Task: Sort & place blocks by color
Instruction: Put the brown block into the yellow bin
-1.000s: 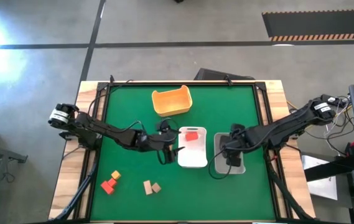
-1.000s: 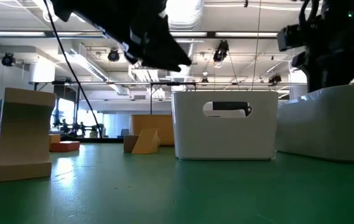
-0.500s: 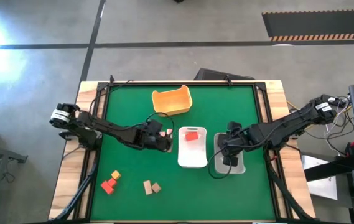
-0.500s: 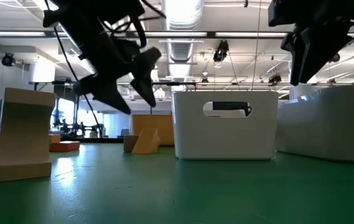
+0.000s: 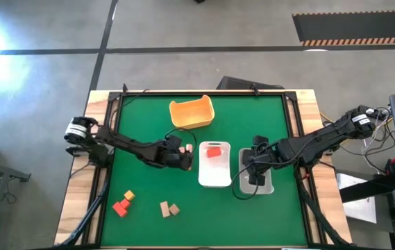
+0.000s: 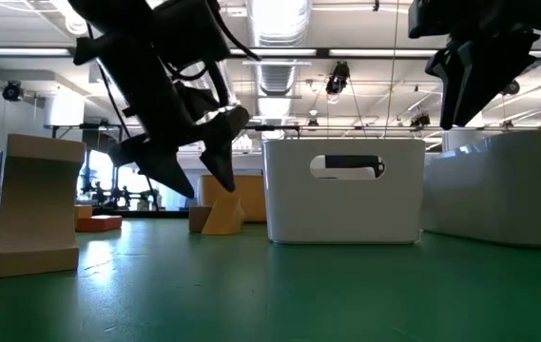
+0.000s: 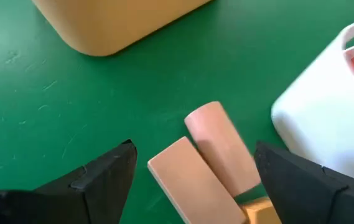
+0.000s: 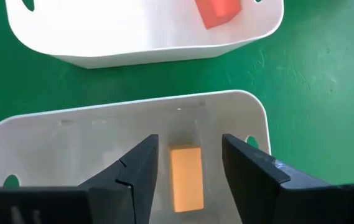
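Note:
My left gripper lowers before closing on the tan block, since its fingers stop above the block in the left wrist view and closing now would miss it.
My left gripper (image 5: 185, 158) hangs open and low beside the white tray (image 5: 215, 177). In its wrist view its fingers stand on either side of two tan blocks (image 7: 204, 158) lying side by side on the green mat, without touching them. An orange piece (image 7: 260, 210) shows beside them. My right gripper (image 5: 255, 173) is open above the clear tray (image 5: 265, 186), over an orange block (image 8: 186, 177) that lies on the tray's floor. A red block (image 5: 214, 152) lies in the white tray.
A yellow-orange tub (image 5: 192, 112) stands at the far middle. Loose orange (image 5: 128, 196), red (image 5: 121, 207) and tan blocks (image 5: 169, 208) lie on the near left of the mat. In the low view a tan block (image 6: 37, 204) stands close to the camera.
My left gripper has sunk toward the mat beside the white tray and rolled about its own axis, so its open fingers now point down over the tan blocks. My right gripper has risen a little above the clear tray.

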You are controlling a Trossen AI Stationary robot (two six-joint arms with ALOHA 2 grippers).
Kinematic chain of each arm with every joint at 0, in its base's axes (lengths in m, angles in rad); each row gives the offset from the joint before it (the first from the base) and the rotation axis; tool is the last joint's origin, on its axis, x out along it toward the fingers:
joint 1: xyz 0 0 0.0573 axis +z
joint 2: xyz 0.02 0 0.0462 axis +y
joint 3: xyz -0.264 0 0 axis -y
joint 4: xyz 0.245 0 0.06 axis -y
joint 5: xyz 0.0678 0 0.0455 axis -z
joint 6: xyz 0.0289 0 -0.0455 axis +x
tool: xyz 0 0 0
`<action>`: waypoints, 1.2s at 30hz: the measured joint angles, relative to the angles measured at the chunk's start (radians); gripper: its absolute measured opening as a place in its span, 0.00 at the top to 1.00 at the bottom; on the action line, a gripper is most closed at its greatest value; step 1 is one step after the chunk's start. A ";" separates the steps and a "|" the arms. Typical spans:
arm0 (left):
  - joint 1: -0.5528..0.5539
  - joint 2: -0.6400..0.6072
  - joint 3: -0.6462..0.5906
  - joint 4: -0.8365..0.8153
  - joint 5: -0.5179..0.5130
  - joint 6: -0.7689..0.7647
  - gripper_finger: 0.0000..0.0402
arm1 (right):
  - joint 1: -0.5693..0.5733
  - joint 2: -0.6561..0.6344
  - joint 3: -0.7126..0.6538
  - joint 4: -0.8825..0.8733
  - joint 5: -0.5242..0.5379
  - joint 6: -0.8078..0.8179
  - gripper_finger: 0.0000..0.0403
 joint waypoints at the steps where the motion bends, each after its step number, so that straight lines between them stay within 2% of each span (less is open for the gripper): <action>1: 0.000 0.008 0.000 -0.005 0.000 -0.012 0.23 | 0.000 0.000 0.000 0.001 0.000 0.000 0.60; 7: 0.000 0.045 -0.001 -0.006 0.002 -0.022 0.24 | 0.000 0.000 0.000 0.000 0.000 0.000 0.59; 11: 0.000 0.054 -0.001 -0.005 0.001 -0.023 0.29 | 0.000 0.000 0.000 0.002 0.000 0.000 0.59; 20: 0.001 0.057 -0.004 -0.061 0.059 -0.019 0.51 | 0.000 0.000 -0.001 0.015 0.000 0.000 0.59; 27: 0.001 0.054 -0.015 -0.065 0.064 -0.018 0.71 | 0.000 0.000 -0.001 0.020 0.000 0.000 0.59; 31: 0.001 0.044 -0.015 -0.067 0.065 0.007 0.71 | 0.000 0.000 -0.001 0.023 0.000 0.000 0.59; 36: 0.002 -0.008 0.016 -0.082 0.088 0.138 0.71 | 0.000 0.000 -0.001 0.027 0.000 0.000 0.59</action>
